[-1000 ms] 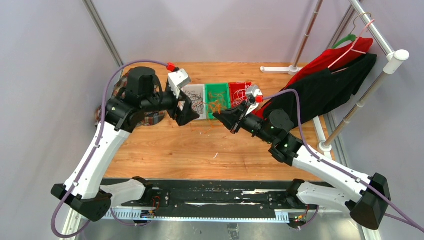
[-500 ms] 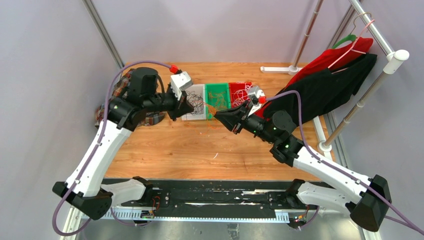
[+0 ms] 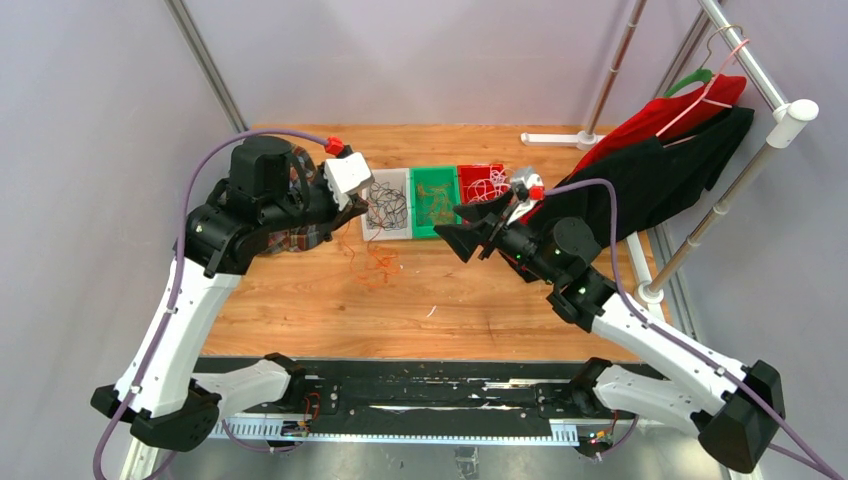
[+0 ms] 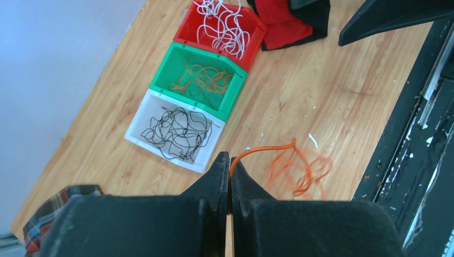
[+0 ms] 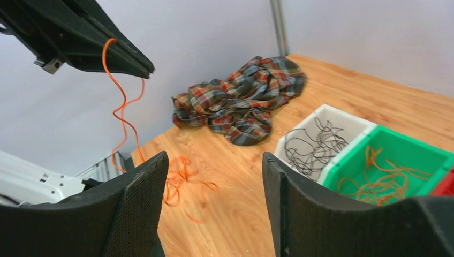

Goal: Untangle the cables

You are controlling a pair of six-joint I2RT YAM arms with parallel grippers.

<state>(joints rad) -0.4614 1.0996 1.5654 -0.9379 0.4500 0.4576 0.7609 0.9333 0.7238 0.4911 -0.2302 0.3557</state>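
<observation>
My right gripper should next take the orange cable over for the green bin (image 4: 235,96), so it should grab the cable's hanging part near my left gripper.
My left gripper (image 4: 230,160) is shut on one end of an orange cable (image 4: 267,149). The strand hangs from it down to a loose orange tangle in the air above the wood, also seen from the right wrist. My right gripper (image 3: 457,228) stands open and empty to the right of the tangle, and in its own view the right gripper (image 5: 214,182) has the tangle showing beyond the gap between its fingers. Black cables (image 4: 176,131) lie in a white bin (image 4: 136,115), more orange cables (image 4: 203,80) in a green bin (image 4: 235,96), and white cables (image 4: 222,21) in a red bin (image 4: 258,40).
A crumpled plaid cloth (image 5: 241,104) lies at the table's left, behind the left arm. Red and black garments (image 3: 650,160) hang from a metal rack (image 3: 790,115) at the right. The three bins sit in a row at the back centre.
The left gripper shut on the orange cable and pulled it left, hanging above the table. The right gripper opened, let the cable go and drew back to the right.
</observation>
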